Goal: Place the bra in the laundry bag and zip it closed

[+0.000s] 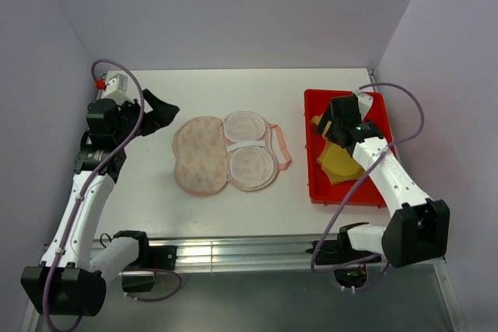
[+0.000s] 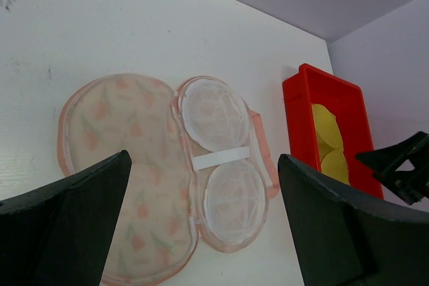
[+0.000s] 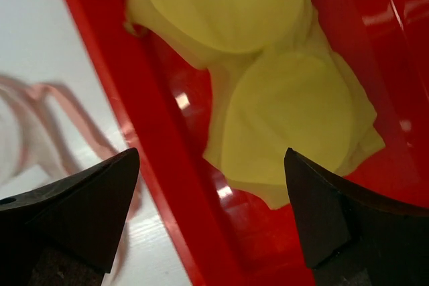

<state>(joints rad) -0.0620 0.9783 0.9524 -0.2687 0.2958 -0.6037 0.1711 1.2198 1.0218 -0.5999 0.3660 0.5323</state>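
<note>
The robot's right gripper needs to take the bra by the near cup's edge (image 1: 334, 176) (image 3: 260, 180) next, so that the other cup hangs free to be laid onto the laundry bag's mesh.
The laundry bag (image 1: 226, 153) lies open and flat in the middle of the table, printed pink half on the left and two white mesh cups on the right. It also shows in the left wrist view (image 2: 134, 165). The mustard-yellow bra (image 1: 340, 161) lies in the red tray (image 1: 348, 193), cups up, and shows in the right wrist view (image 3: 281, 112). My right gripper (image 1: 336, 126) is open and empty, hovering over the tray's left wall and the bra (image 3: 211, 212). My left gripper (image 1: 167, 117) is open and empty, above the table left of the bag (image 2: 204, 219).
The red tray (image 2: 298, 108) stands at the table's right side, its left wall (image 3: 154, 165) close to the bag's pink loop (image 3: 40, 105). Lilac walls close in the back and both sides. A metal rail runs along the near edge.
</note>
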